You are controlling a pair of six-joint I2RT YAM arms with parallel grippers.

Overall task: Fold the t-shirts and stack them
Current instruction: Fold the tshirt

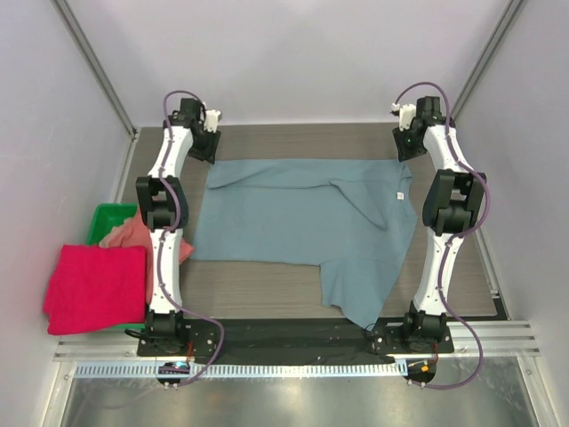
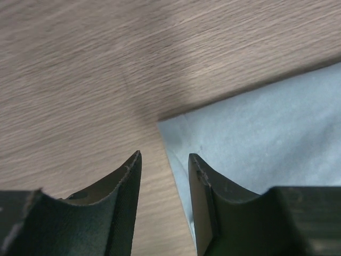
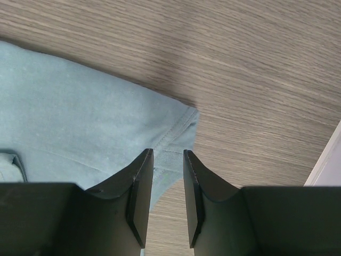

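Note:
The slate-blue t-shirt needs to be spread for folding, so the robot's right gripper next has to grab the t-shirt's far shoulder corner, opposite the left gripper.
The slate-blue t-shirt point(image 1: 302, 222) lies spread across the table, with a fold near its middle and one part trailing toward the near edge. My left gripper point(image 1: 212, 144) is at the shirt's far left corner. In the left wrist view the jaws point(image 2: 164, 154) stand apart, with the cloth's edge point(image 2: 266, 128) running under the right finger. My right gripper point(image 1: 407, 142) is at the far right corner. Its jaws point(image 3: 168, 151) stand a little apart over the hemmed corner point(image 3: 80, 112), which lies flat on the table. The crimson-pink t-shirt point(image 1: 95, 287) and salmon-pink t-shirt point(image 1: 124, 233) lie at the left.
A green bin point(image 1: 107, 216) sits at the left edge, half under the pink shirts. A white tag point(image 1: 401, 195) shows on the blue cloth near the right arm. Grey walls close in the table on three sides.

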